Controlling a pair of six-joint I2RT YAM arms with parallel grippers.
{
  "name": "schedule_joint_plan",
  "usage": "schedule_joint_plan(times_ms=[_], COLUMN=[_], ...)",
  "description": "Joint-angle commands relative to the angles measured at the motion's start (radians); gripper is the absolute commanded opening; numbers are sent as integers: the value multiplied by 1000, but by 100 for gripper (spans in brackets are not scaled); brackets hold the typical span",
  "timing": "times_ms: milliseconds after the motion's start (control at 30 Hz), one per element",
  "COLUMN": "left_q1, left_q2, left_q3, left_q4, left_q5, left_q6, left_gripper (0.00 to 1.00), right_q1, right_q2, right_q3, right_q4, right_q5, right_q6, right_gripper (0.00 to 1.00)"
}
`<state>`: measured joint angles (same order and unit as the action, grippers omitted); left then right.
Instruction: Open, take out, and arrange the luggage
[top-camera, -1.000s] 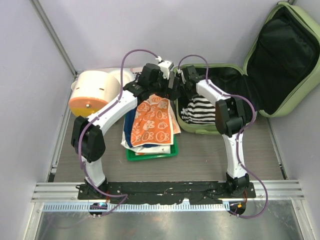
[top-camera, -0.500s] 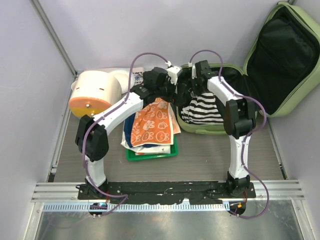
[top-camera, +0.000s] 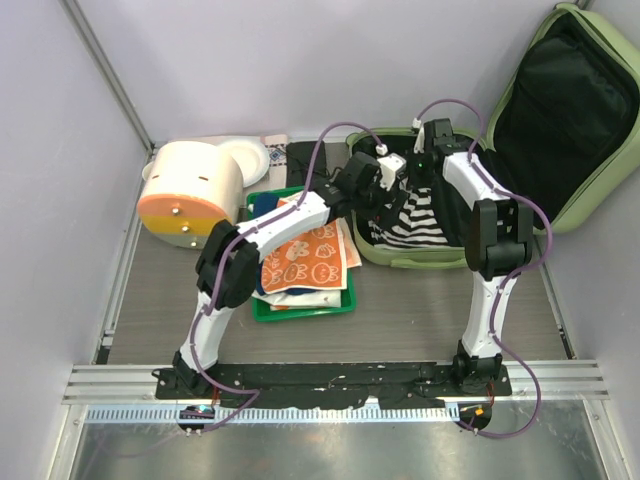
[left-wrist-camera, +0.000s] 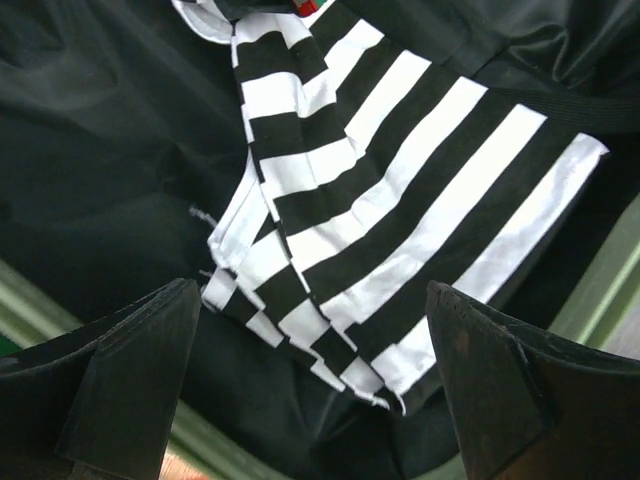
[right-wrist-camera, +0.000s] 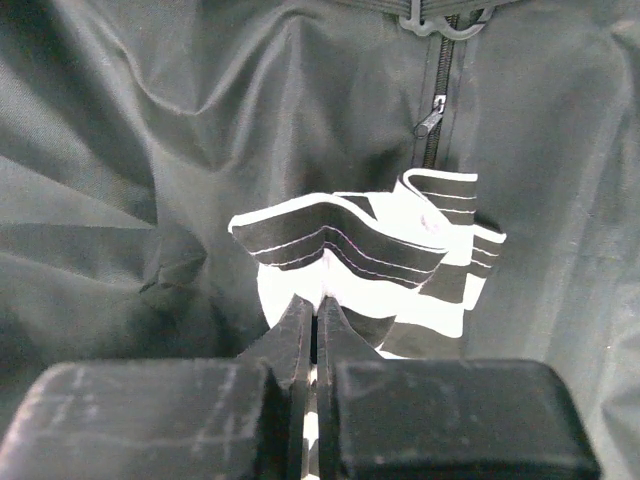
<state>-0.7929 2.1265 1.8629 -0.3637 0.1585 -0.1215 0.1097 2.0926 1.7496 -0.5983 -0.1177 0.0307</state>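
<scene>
The striped cloth needs to come out and lie flat, so I need to grab the striped cloth's near edge (top-camera: 379, 234) (left-wrist-camera: 349, 364) next with my left gripper, opposite my right gripper.
The pale green suitcase (top-camera: 560, 215) lies open at the back right, its lid up and black lining showing. A black-and-white striped cloth (top-camera: 415, 222) lies in its base. My right gripper (top-camera: 425, 160) is shut on the cloth's far edge (right-wrist-camera: 340, 250), which stands up pinched between the fingertips. My left gripper (top-camera: 385, 180) is open above the cloth's near part (left-wrist-camera: 400, 200), fingers (left-wrist-camera: 130, 380) wide apart and holding nothing.
A bright green tray (top-camera: 300, 305) left of the suitcase holds a stack of folded cloths, an orange patterned one (top-camera: 305, 245) on top. A cream-and-orange round container (top-camera: 185, 190) stands at the back left. Walls close in on both sides.
Both arms have moved right, the left from over the tray edge into the suitcase, the right within the suitcase. My right gripper has closed on the striped cloth's far edge. My left gripper now hovers open over the cloth.
</scene>
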Motion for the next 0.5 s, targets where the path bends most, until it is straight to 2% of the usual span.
schedule_joint_plan(times_ms=[0, 467], left_q1=[-8, -19], left_q2=[49, 180], left_q3=[82, 179], left_q4=[3, -26], left_q5=[-65, -80], left_q6=[19, -99], left_gripper=[99, 99], right_q1=[2, -18], right_q2=[-62, -101], right_q3=[-9, -30], right_q4=[25, 28], right_q5=[-34, -43], right_q6=[26, 28], right_gripper=[1, 1])
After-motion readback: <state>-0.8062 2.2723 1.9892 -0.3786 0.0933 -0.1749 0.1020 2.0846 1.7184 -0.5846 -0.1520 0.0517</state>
